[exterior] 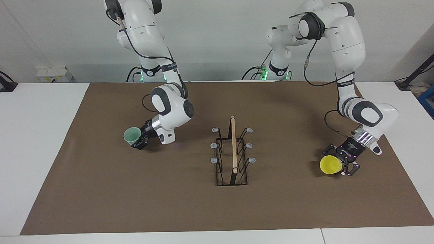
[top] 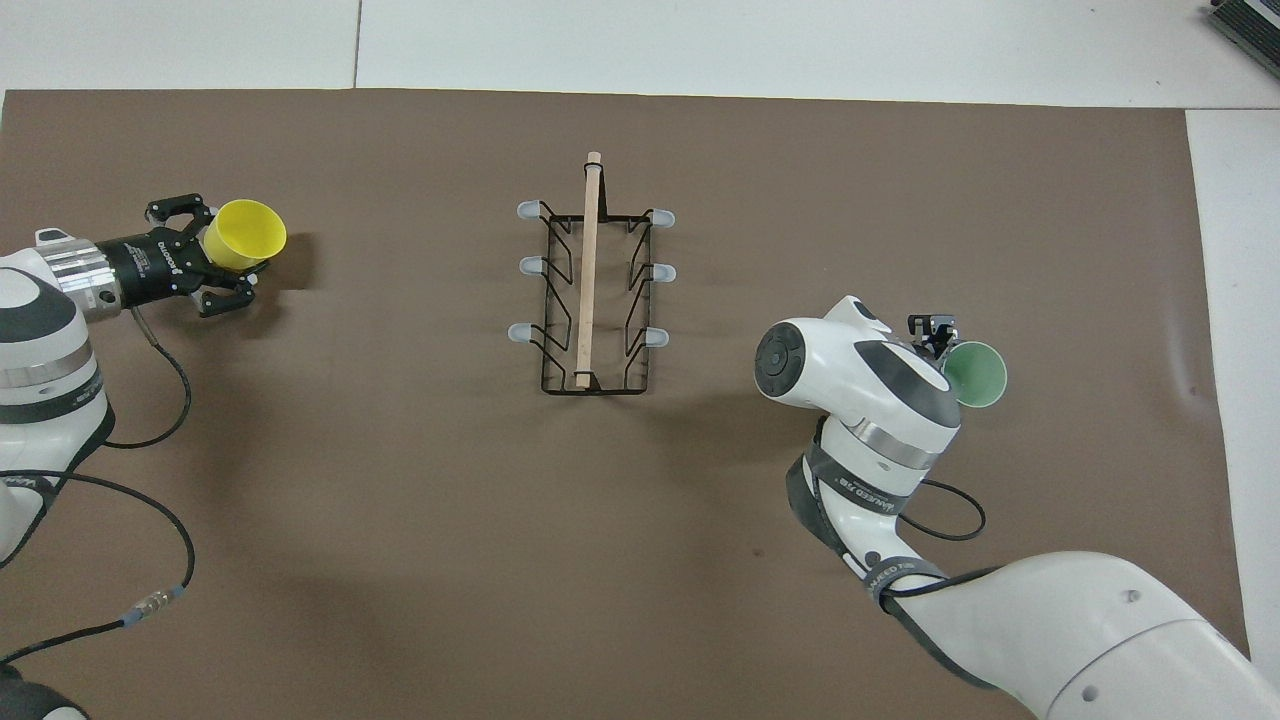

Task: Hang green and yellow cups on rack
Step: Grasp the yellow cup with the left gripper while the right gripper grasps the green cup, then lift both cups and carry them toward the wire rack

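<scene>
I need to keep my right gripper on the pale green cup's narrow end, leaving the pale green cup's opening [top: 974, 373] free to slip onto a rack peg.
The rack [exterior: 233, 145] [top: 588, 280], black wire with a wooden top bar and grey-capped prongs, stands at the middle of the brown mat. The yellow cup [exterior: 330, 164] [top: 245, 233] is tipped on its side near the left arm's end. My left gripper [exterior: 341, 161] [top: 212, 250] is shut on its narrow end, with the mouth pointing away from the hand. The green cup [exterior: 132, 135] [top: 975, 373] is also tipped, toward the right arm's end. My right gripper [exterior: 139, 141] [top: 945, 345] is low at its narrow end, open, mostly hidden under the wrist in the overhead view.
A brown mat [exterior: 101, 203] covers most of the white table. Cables trail from both arms over the mat near the robots. A blue box [exterior: 428, 98] sits off the mat at the left arm's end.
</scene>
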`<state>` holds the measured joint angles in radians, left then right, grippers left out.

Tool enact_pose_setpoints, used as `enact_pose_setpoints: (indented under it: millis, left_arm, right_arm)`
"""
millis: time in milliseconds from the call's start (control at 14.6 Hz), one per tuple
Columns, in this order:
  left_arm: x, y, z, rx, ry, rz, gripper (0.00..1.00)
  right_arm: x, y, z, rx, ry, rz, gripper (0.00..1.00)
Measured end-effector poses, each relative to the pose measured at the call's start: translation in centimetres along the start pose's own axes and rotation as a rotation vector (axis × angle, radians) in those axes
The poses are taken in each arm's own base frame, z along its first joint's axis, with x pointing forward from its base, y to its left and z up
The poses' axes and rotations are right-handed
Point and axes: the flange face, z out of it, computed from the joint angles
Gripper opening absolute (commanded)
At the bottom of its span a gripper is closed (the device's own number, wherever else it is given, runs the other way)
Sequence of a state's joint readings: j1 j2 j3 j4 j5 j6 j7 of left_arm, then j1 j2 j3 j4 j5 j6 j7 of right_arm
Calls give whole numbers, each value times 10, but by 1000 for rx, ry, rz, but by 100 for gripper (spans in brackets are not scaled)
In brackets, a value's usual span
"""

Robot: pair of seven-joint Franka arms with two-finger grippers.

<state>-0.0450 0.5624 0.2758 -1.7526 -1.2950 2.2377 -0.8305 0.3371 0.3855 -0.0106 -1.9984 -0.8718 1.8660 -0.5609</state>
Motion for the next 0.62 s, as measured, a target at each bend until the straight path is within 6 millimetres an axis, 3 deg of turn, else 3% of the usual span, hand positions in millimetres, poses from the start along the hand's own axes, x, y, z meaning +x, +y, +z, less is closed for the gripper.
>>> enact_pose_setpoints:
  millis: [206, 274, 343, 412, 480, 617]
  left_arm:
    - [-42, 9, -8, -48, 30, 82, 0]
    - [-53, 11, -14, -44, 44, 121, 0]
    - [-64, 12, -19, -36, 55, 157, 0]
    - [-75, 13, -21, -28, 62, 190, 0]
    - [-87, 13, -24, -27, 67, 219, 0]
    - [-110, 14, -32, -24, 93, 290, 0]
  right_arm:
    - [-5, 3, 10, 9, 12, 5, 100]
    - [-4, 1, 12, 12, 12, 2, 93]
    - [-3, 0, 13, 11, 14, 0, 58]
    - [-2, -1, 12, 9, 19, -2, 13]
    - [-2, -1, 12, 8, 20, -3, 0]
    - [-2, -1, 13, 8, 20, -3, 0]
